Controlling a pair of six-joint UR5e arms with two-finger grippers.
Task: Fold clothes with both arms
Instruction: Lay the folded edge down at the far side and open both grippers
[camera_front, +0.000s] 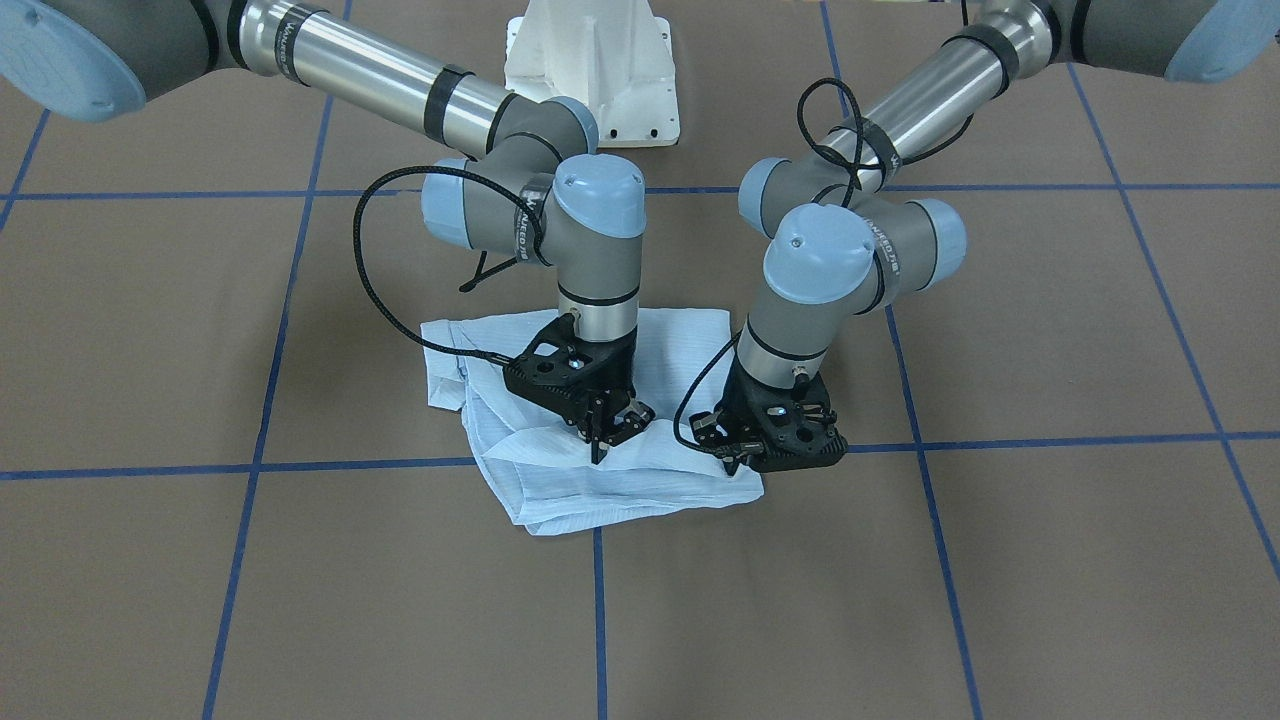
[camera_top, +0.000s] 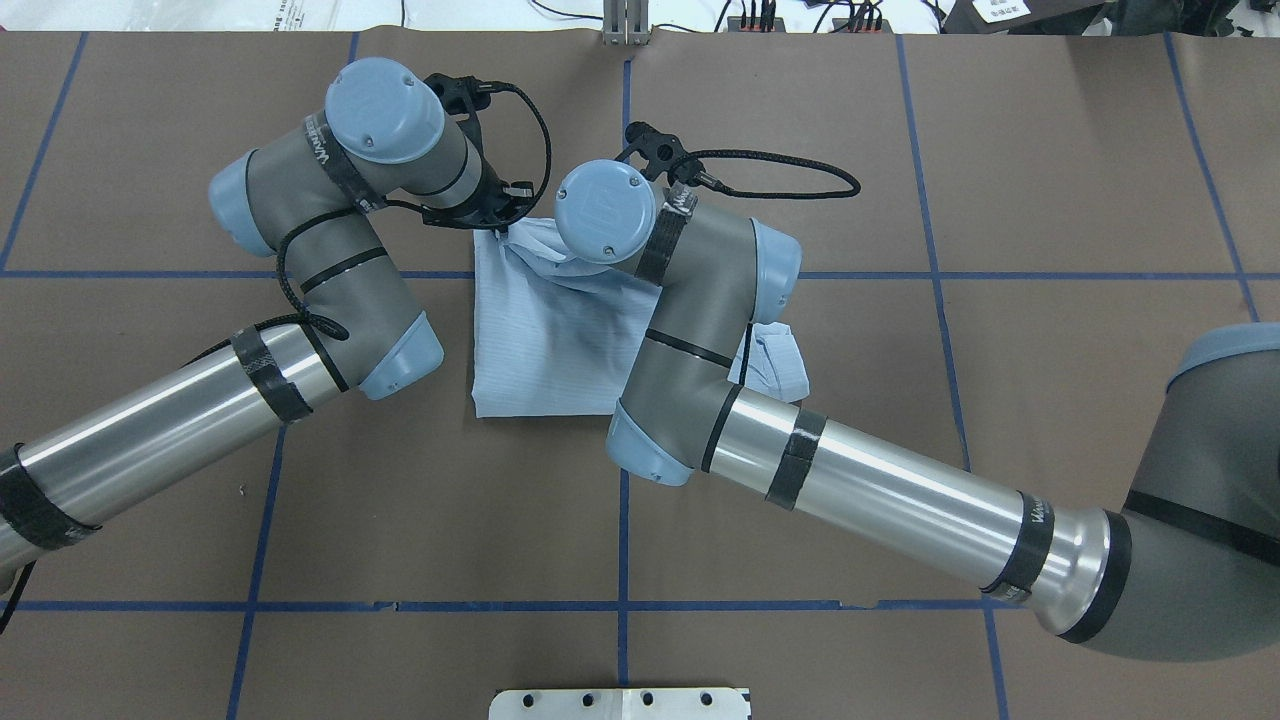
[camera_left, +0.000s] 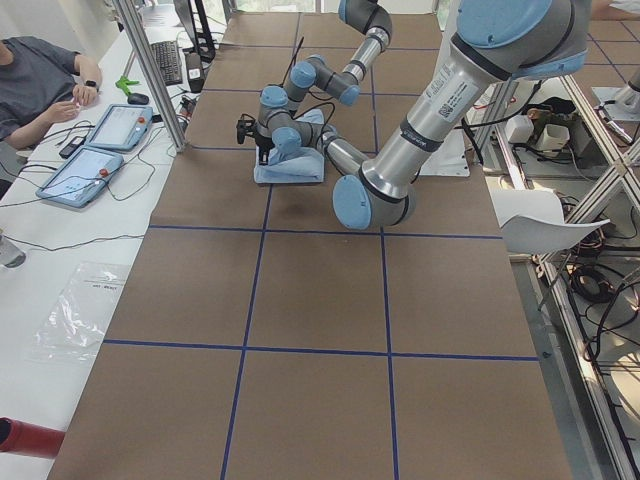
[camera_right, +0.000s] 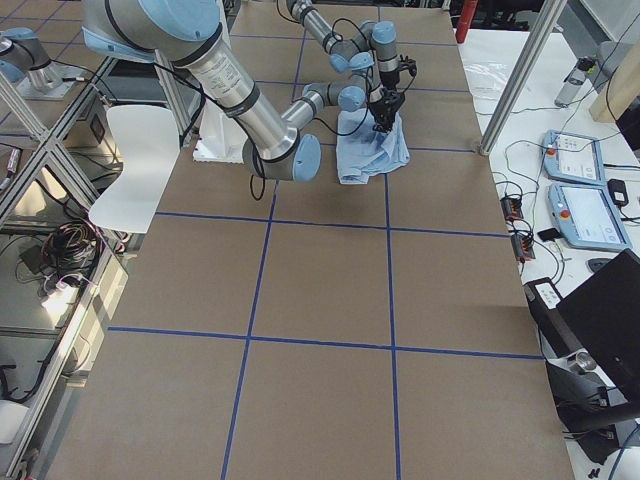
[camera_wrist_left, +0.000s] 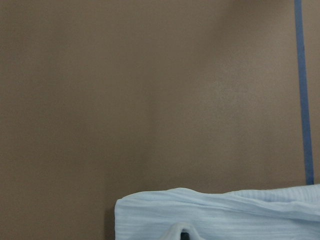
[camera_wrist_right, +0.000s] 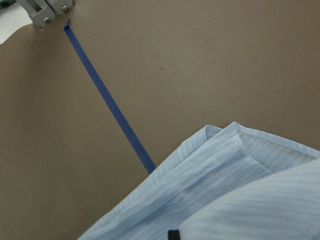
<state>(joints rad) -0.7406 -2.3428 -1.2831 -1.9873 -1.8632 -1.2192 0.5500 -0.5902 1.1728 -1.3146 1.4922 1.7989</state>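
Observation:
The flap (camera_front: 672, 444) (camera_wrist_left: 175, 232) in my left gripper's fingers lies down on the shirt's lower layers and would stay folded, so it is now time to open.
The pale-blue striped shirt (camera_front: 600, 490) lies folded into a small bundle in the middle of the brown table (camera_front: 1000, 560); the overhead view shows the shirt (camera_top: 540, 340) between both wrists. My left gripper (camera_front: 735, 458) is low at the bundle's corner, and from overhead the left gripper (camera_top: 497, 222) is shut on the puckered corner. My right gripper (camera_front: 605, 440) points down onto the shirt's top layer, where creases run together at its tip; it looks shut on the cloth. The left wrist view shows the shirt's edge (camera_wrist_left: 225, 215), and the right wrist view a shirt corner (camera_wrist_right: 225, 175).
Blue tape lines (camera_front: 260, 465) grid the table. The white pedestal base (camera_front: 590, 70) stands behind the shirt. A metal plate (camera_top: 620, 705) sits at the near edge. A person (camera_left: 40, 80) sits at a side desk with tablets (camera_left: 85, 170). A white chair (camera_right: 130, 165) stands beside the table.

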